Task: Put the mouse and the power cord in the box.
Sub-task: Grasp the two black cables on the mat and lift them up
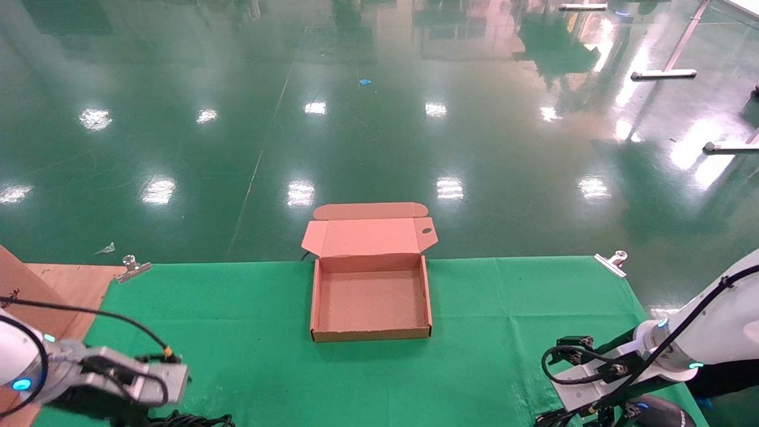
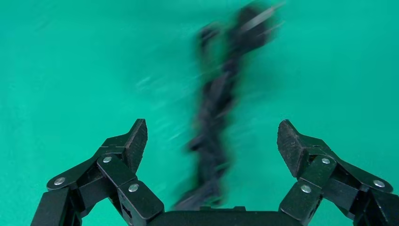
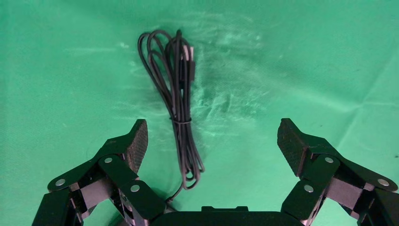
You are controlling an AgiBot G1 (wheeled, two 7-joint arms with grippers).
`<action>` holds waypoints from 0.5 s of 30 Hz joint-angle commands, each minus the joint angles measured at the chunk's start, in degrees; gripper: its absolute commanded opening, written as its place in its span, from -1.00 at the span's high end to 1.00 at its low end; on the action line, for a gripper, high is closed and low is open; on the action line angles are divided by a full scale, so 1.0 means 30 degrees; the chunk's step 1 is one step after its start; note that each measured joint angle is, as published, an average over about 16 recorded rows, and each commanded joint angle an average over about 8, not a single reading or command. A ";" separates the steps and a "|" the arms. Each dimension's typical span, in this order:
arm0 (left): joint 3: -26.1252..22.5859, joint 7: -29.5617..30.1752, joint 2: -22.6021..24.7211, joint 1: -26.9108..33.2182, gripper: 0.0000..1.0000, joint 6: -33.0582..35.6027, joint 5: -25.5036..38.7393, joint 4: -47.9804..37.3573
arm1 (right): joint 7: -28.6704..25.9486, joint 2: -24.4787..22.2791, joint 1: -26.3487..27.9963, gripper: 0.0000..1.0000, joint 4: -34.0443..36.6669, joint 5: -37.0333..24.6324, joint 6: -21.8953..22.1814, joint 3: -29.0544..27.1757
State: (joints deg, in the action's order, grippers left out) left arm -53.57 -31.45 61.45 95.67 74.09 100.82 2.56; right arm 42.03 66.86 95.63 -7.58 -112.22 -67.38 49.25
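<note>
The slack loops of the cable spread out by the USB plug. My right gripper should grab the cable [image 3: 176, 103] next by the gathered parts beside its tie [image 3: 184, 136].
The box [image 1: 370, 334], brown cardboard with its lid flap folded back, stands empty at the middle of the green table. The power cord [image 2: 214, 117] is a thick black twisted bundle lying on the cloth, blurred, between the spread fingers of my open left gripper [image 2: 211, 136]; a bit of the power cord [image 1: 190, 420] shows at the bottom edge of the head view. My right gripper [image 3: 211, 136] is open above the mouse's thin tied cable [image 3: 176, 103]. The mouse [image 1: 658, 412] sits dark under my right arm [image 1: 664, 350].
Green cloth [image 1: 237, 320] covers the table, held by metal clips [image 1: 133, 268] at the far corners. A brown board [image 1: 35, 290] lies at the left. Beyond the table's far edge is the shiny green floor [image 1: 379, 118].
</note>
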 commanded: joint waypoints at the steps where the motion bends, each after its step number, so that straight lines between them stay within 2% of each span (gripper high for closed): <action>1: 0.0021 -0.0280 -0.0121 0.0084 -1.00 0.1070 -0.0058 -0.0123 | 0.0205 0.0021 0.0239 -1.00 0.0271 0.0125 -0.0179 -0.0080; 6: -0.0003 -0.0440 0.0152 -0.0072 -1.00 0.1524 -0.0042 -0.0319 | 0.0655 -0.0107 0.0456 -1.00 0.0652 0.0145 -0.0408 -0.0087; 15: -0.0122 -0.0144 0.0747 -0.0265 -1.00 0.0200 0.0137 -0.0552 | 0.1300 -0.0297 0.0424 -1.00 0.1105 0.0104 -0.0601 -0.0049</action>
State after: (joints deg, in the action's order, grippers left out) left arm -53.92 -32.06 63.53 94.82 75.05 101.22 0.93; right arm 45.83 66.01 96.71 -4.24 -111.94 -68.93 49.13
